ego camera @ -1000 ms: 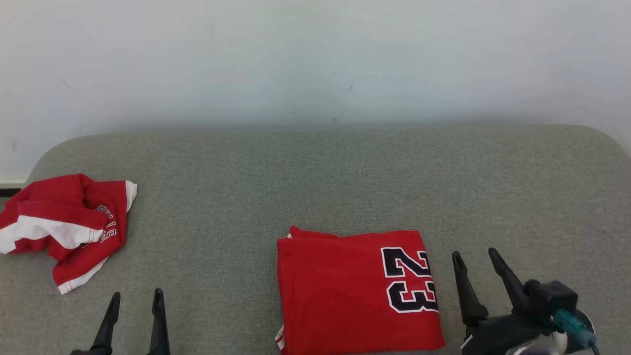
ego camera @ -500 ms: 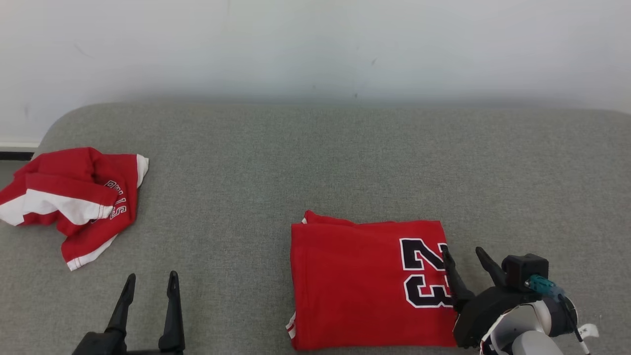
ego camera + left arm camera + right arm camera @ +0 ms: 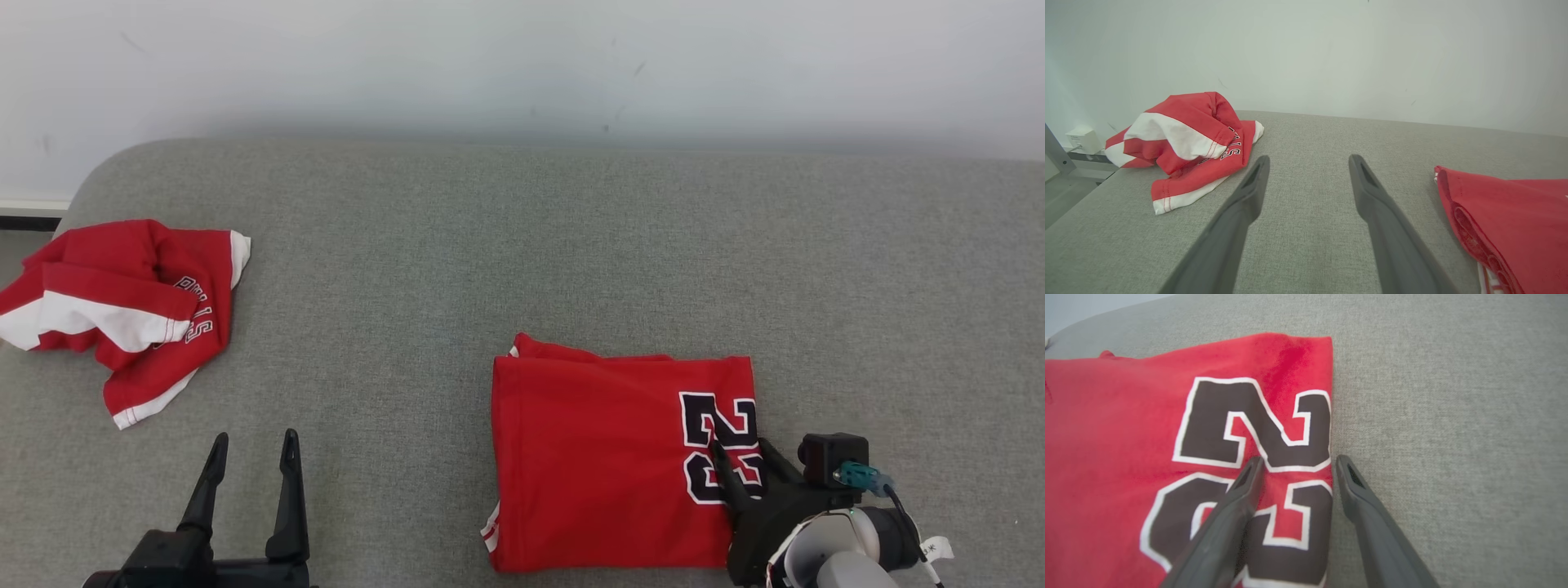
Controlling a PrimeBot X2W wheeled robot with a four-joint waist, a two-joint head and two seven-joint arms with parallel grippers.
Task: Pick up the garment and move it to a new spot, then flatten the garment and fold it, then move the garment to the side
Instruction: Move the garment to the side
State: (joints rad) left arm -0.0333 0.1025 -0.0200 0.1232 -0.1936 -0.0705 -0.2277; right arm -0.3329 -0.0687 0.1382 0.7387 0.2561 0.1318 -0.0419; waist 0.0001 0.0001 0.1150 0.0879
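The folded garment needs to move to the side, so my right gripper should next grab the garment by its numbered edge point(image 3: 746, 426).
A red jersey point(image 3: 604, 457) with a black "23" lies folded into a rectangle on the grey cushioned surface point(image 3: 490, 245). My right gripper point(image 3: 740, 447) is open at the jersey's right edge. In the right wrist view point(image 3: 1299, 460) one finger rests over the number on the jersey point(image 3: 1147, 416) and the other is over bare grey fabric, so the edge lies between them. My left gripper point(image 3: 254, 438) is open and holds nothing, low over the surface well left of the jersey point(image 3: 1515, 216). In its own view the left gripper point(image 3: 1309, 158) points at bare cushion.
A crumpled red and white garment point(image 3: 122, 310) with lettering lies at the far left near the surface's rounded edge, also in the left wrist view point(image 3: 1184, 134). A pale wall stands behind. A small white box point(image 3: 1084, 139) sits beyond the left edge.
The head camera has shifted, sliding the whole picture. My right gripper has moved left from beside the jersey to straddle its right edge. The left gripper has held its place.
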